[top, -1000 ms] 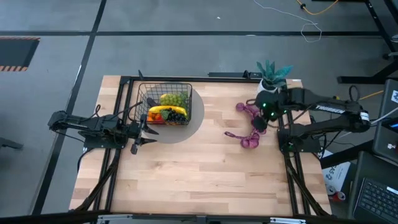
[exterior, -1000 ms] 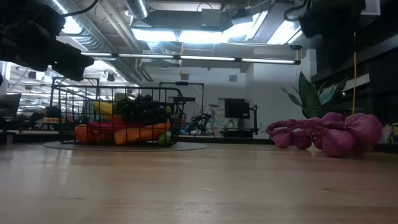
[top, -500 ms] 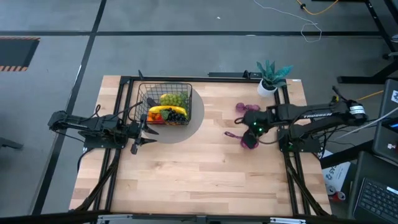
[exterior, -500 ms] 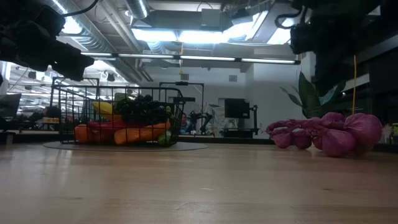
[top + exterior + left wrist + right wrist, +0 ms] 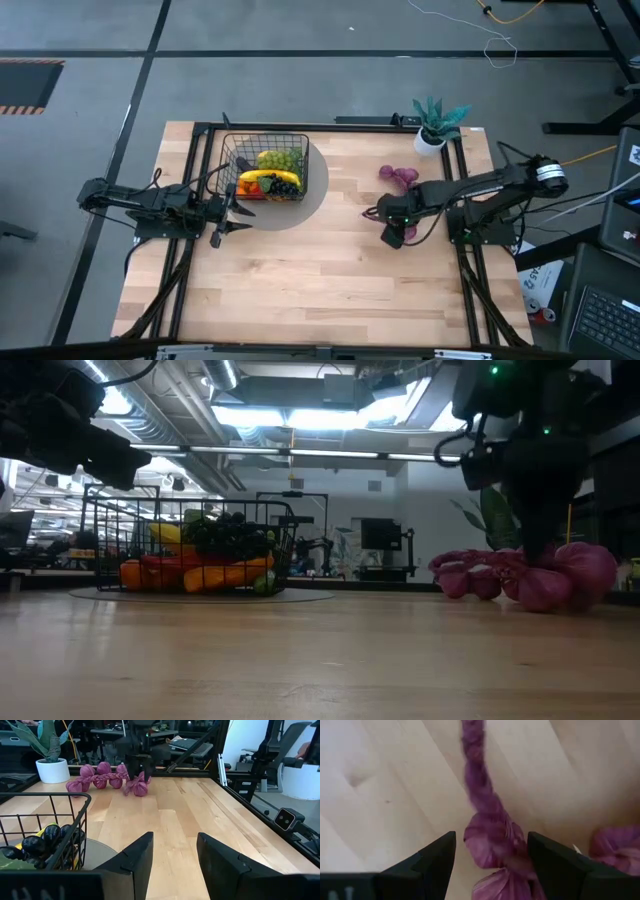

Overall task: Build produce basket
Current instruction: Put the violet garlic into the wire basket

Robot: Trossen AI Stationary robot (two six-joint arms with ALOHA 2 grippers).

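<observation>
I need to grab the purple string of bulbs by its braided stem [image 5: 483, 796] next with my right gripper, to add it to the produce basket.
The black wire basket [image 5: 266, 168] stands on a grey round mat at the far left. It holds a banana, green grapes, dark grapes and red and orange pieces [image 5: 205, 555]. A purple string of knotted bulbs [image 5: 398, 177] lies on the table's right half and also shows in the low view [image 5: 515, 572]. My right gripper [image 5: 393, 232] is open and points down over the string's near end. Its fingers stand on either side of a bulb [image 5: 492, 842]; I see no touch. My left gripper [image 5: 222, 218] is open and empty beside the basket's near left corner [image 5: 60, 835].
A teal potted plant in a white pot [image 5: 435, 122] stands at the far right corner, just beyond the string. Black frame rails [image 5: 455, 180] run along the table's left, right and far sides. Bare wood [image 5: 310, 275] lies between the basket and the string and toward the near edge.
My right gripper has moved from beside the potted plant toward the table's near edge and a little left, and has come down over the purple string's near end. The string and the basket have stayed where they were.
</observation>
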